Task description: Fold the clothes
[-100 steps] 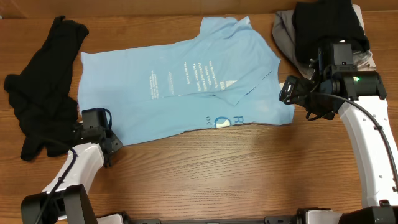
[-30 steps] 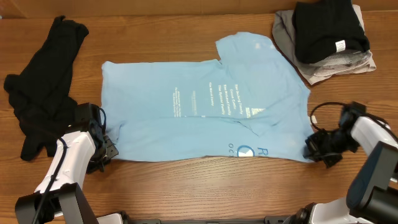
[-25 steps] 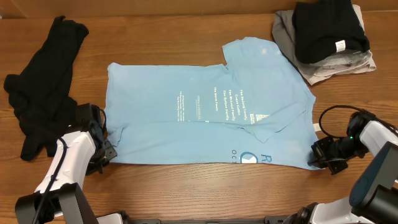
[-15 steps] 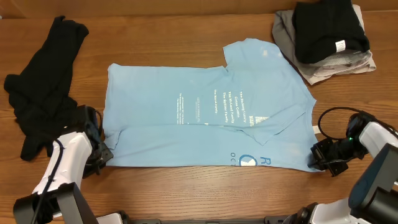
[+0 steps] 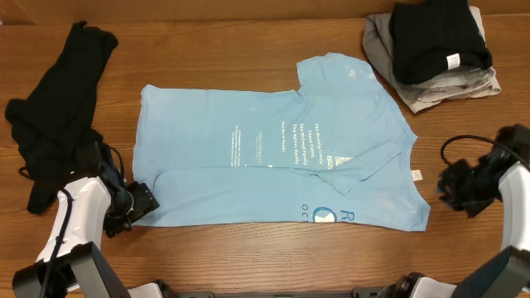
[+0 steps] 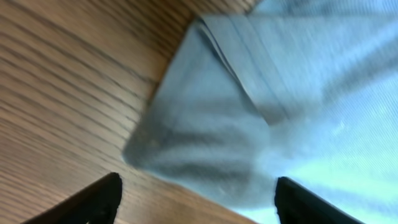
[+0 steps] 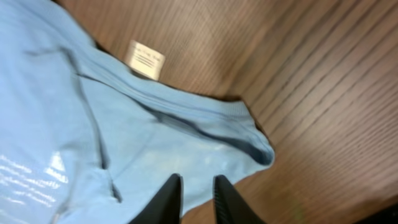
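Note:
I will next fold the far side of the light blue T-shirt toward its near edge, so my left gripper will grip the T-shirt by its far corner beside the crumpled black garment.
The light blue T-shirt lies spread flat on the table, its white lettering facing up. My left gripper sits at the shirt's near left corner. Its jaws are open wide and hold nothing, with the corner lying just ahead of the fingertips. My right gripper hovers a little to the right of the shirt's near right corner. Its fingers stand slightly apart, nothing between them, and blue cloth shows below them.
A crumpled black garment lies at the left edge, close to my left arm. At the back right, a folded black garment rests on a grey one. A white label sticks out from the shirt's collar.
Both grippers have let go of the shirt's near corners. The left one has opened wide, and the right one has drawn back to the right. The shirt now lies flat.

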